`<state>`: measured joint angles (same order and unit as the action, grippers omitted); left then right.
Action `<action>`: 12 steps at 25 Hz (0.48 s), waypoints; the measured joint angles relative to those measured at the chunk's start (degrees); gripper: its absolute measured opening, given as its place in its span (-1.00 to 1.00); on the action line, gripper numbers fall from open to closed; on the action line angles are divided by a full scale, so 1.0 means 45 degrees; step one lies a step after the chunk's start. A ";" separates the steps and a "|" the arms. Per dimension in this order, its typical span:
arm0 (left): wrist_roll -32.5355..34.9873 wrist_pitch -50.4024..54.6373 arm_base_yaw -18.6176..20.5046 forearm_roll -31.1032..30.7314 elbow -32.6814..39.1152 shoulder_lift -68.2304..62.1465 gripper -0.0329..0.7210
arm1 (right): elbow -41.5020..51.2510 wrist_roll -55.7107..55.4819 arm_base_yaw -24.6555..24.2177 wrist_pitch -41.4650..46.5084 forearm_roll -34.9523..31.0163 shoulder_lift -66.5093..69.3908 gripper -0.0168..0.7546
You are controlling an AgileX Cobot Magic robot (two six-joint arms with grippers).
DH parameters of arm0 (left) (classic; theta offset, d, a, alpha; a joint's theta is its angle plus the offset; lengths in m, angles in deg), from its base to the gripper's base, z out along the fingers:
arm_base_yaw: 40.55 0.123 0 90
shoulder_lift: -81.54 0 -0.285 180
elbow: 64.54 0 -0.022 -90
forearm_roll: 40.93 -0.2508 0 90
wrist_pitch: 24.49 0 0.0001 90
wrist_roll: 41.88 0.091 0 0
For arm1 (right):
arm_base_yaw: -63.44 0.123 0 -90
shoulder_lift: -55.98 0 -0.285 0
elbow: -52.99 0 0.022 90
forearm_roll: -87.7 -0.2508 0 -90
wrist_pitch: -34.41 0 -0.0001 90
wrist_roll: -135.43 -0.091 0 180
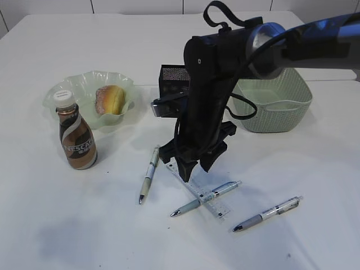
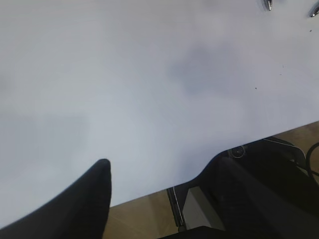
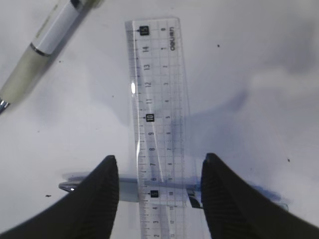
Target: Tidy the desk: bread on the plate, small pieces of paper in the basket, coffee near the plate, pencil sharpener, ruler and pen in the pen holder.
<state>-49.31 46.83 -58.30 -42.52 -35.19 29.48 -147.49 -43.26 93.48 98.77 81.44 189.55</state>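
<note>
The right gripper grabs the clear ruler by its pen-free half next, since a pen (image 1: 187,207) crosses under the other half of the ruler.
My right gripper (image 1: 195,167) is open and points down over a clear plastic ruler (image 1: 212,201) lying across a pen (image 1: 207,198). In the right wrist view the ruler (image 3: 158,99) runs between the open fingers (image 3: 160,164), with that pen (image 3: 127,189) under it. Two more pens (image 1: 149,173) (image 1: 269,213) lie on the table. The bread (image 1: 109,99) sits on the pale green plate (image 1: 90,79), and the coffee bottle (image 1: 77,138) stands in front of it. The black mesh pen holder (image 1: 173,79) is behind the arm. My left gripper (image 2: 162,167) is open and empty. No sharpener or paper shows.
A green basket (image 1: 275,104) stands at the back right, partly hidden by the right arm. In the left wrist view the table's near edge (image 2: 149,194) runs under the fingers, with pen tips (image 2: 267,4) at the top right. Another pen (image 3: 45,42) lies left of the ruler.
</note>
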 joint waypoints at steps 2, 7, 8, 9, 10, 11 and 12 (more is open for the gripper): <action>0.0000 0.0000 0.0000 0.0000 0.0000 0.0000 0.33 | 0.0000 0.0243 0.0093 0.0000 0.0034 0.0029 0.15; 0.0000 0.0000 0.0000 0.0000 0.0000 0.0000 0.33 | 0.0000 0.0511 0.0368 0.0000 0.0085 0.0137 0.18; 0.0000 0.0000 0.0000 0.0000 0.0000 0.0000 0.33 | 0.0000 0.0511 0.0368 0.0000 0.0085 0.0137 0.18; 0.0000 0.0000 0.0000 0.0000 0.0000 0.0000 0.33 | 0.0000 0.0511 0.0368 0.0000 0.0085 0.0137 0.18; 0.0000 0.0000 0.0000 0.0000 0.0000 0.0000 0.33 | 0.0000 0.0597 0.0368 0.0000 0.0113 0.0244 0.18; -0.0019 0.0000 0.0000 0.0000 0.0000 0.0000 0.33 | 0.0000 0.0646 0.0368 0.0000 0.0229 0.0266 0.19; -0.0019 0.0000 0.0000 0.0000 0.0000 0.0000 0.33 | 0.0000 0.0646 0.0368 0.0000 0.0264 0.0266 0.19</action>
<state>-49.40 46.83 -58.30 -42.52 -35.19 29.48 -147.49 -40.36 95.13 98.77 82.63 190.75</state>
